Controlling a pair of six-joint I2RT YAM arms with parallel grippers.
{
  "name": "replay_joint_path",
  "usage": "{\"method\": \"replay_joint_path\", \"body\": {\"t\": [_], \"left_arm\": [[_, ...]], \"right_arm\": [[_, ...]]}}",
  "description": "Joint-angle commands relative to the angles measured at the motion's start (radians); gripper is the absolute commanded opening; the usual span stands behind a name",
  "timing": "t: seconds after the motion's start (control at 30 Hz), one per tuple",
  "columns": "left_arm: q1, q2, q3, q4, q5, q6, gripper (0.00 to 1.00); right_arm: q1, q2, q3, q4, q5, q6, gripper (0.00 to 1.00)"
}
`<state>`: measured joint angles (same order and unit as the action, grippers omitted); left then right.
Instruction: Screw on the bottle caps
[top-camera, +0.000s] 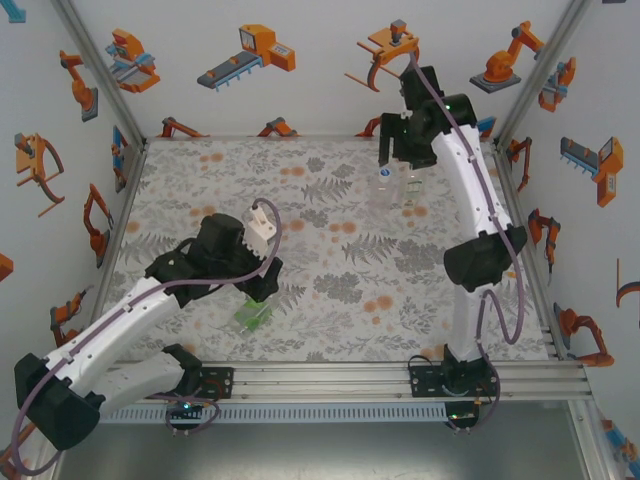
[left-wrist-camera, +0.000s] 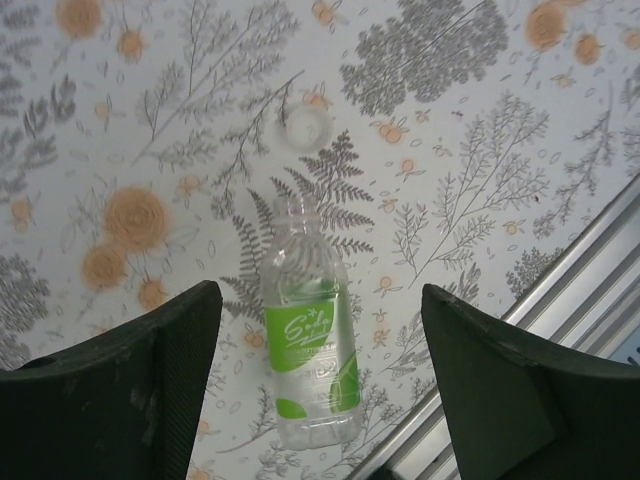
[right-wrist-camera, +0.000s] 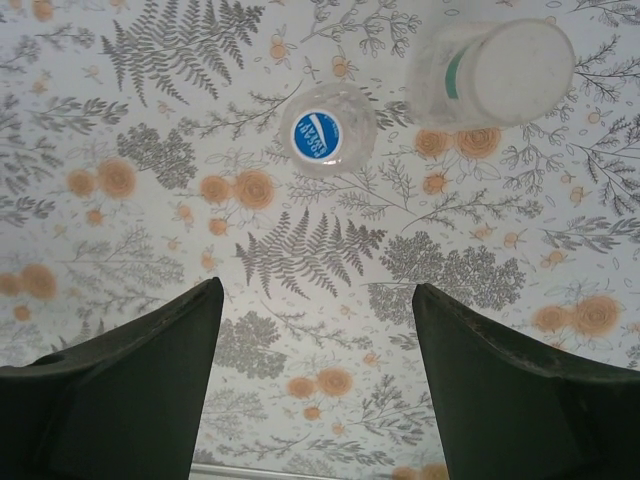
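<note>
My left gripper grabs the green-labelled bottle around its labelled body (top-camera: 254, 315) (left-wrist-camera: 311, 346) next, leaving the open neck free for screwing the cap on.
A green-labelled bottle (left-wrist-camera: 305, 350) lies on its side on the table, its open neck pointing away from me. A small white cap (left-wrist-camera: 308, 127) rests on the cloth just beyond that neck. My left gripper (left-wrist-camera: 318, 320) hovers open above the bottle, one finger on each side. From above, the same bottle (top-camera: 252, 316) lies below the left gripper (top-camera: 262, 292). Two clear bottles stand upright at the back, one with a blue-topped cap (right-wrist-camera: 322, 133), one with a white cap (right-wrist-camera: 520, 70). My right gripper (right-wrist-camera: 315, 300) is open and holds nothing, raised near them (top-camera: 395, 160).
The aluminium rail (left-wrist-camera: 560, 290) at the table's near edge runs close to the lying bottle's base. The floral cloth (top-camera: 330, 260) covers the table, and printed walls enclose it on three sides.
</note>
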<state>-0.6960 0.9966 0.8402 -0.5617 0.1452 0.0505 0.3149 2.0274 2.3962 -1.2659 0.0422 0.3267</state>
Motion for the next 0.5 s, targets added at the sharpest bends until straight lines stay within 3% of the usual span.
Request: {"method": "replay_joint_path", "body": {"t": [0.0, 0.3, 0.47], "left_arm": [[-0.017, -0.024, -0.054, -0.028, -0.103, -0.154, 0.75], [-0.114, 0.004, -0.148, -0.032, -0.308, -0.333, 0.78], [-0.154, 0.057, -0.178, -0.041, -0.360, -0.481, 0.78]], "right_arm": [[0.009, -0.041, -0.047, 0.006, -0.025, 0.023, 0.70], [0.012, -0.099, -0.147, 0.029, -0.057, 0.036, 0.70], [0.016, -0.118, -0.178, 0.038, -0.071, 0.046, 0.70]]}}
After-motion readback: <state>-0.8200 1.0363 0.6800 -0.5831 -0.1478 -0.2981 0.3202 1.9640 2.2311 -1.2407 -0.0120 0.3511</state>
